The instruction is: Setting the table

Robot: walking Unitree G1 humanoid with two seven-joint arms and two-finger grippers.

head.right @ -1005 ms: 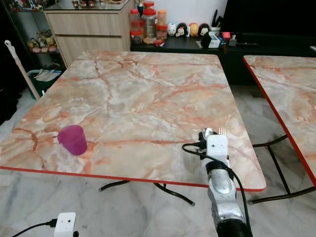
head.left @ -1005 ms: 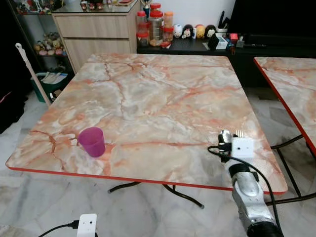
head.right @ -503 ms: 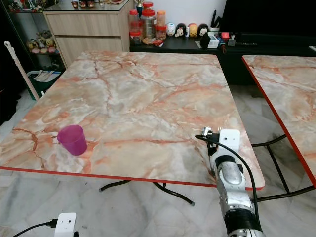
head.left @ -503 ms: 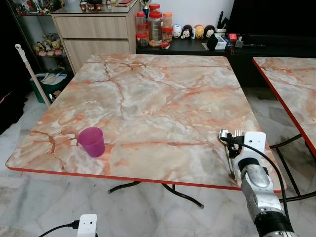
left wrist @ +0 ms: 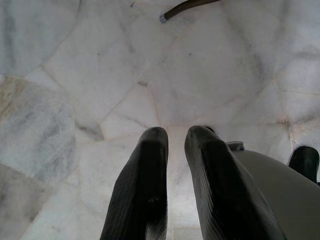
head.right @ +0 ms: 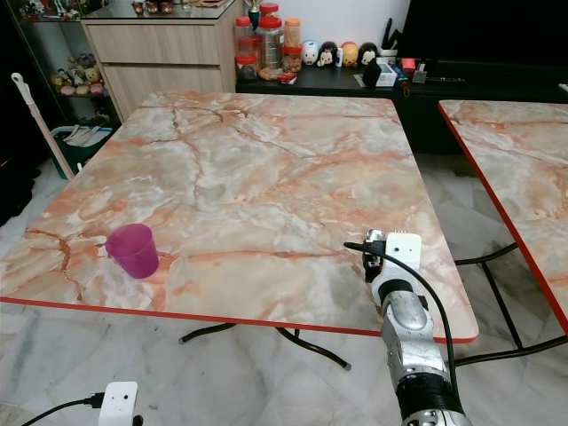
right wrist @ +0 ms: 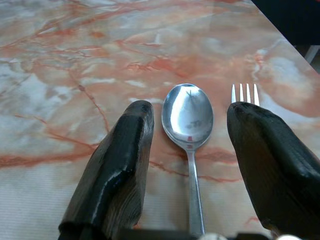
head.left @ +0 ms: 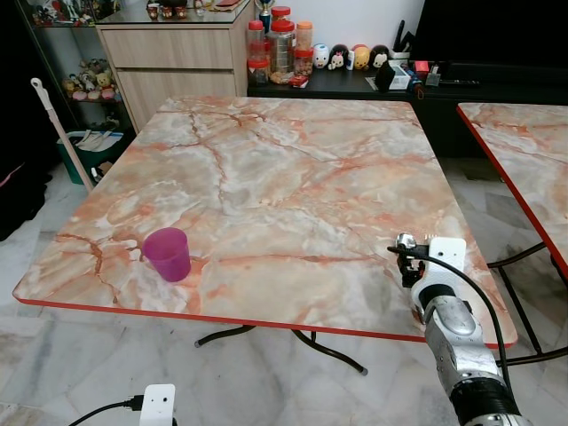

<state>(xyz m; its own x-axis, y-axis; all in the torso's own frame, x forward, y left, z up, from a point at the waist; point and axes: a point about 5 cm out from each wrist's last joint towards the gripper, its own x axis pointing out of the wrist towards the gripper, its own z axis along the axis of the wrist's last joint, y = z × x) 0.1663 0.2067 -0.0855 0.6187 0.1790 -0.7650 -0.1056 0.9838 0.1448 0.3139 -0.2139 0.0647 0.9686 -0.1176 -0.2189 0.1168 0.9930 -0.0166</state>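
Note:
My right gripper should grab the spoon by its slim handle (right wrist: 193, 190) next. Then it can set the table with the spoon (right wrist: 188, 117).
A silver spoon (right wrist: 188, 117) and a fork (right wrist: 245, 93) lie side by side on the marble table (head.left: 266, 169), near its front right corner. My right gripper (right wrist: 191, 107) hovers low over them, open. The spoon lies between its two fingers, touching neither, and the fork's tines poke out past the tip of one finger (right wrist: 270, 150). In the left eye view the spoon's bowl (head.left: 406, 240) shows just beyond my right wrist (head.left: 444, 266). A purple cup (head.left: 168, 254) stands upright near the front left edge. My left gripper (left wrist: 176, 132) hangs idle over the floor, fingers apart.
A second marble table (head.left: 524, 151) stands to the right across a narrow gap. Beyond the table are a wooden cabinet (head.left: 169, 53) and a dark shelf with jars (head.left: 280, 44) and figurines. A mop handle (head.left: 58, 124) leans at the left.
My right wrist swung a little to the right, then eased back left and now covers the fork in the eye views. The spoon, fork and cup have stayed put.

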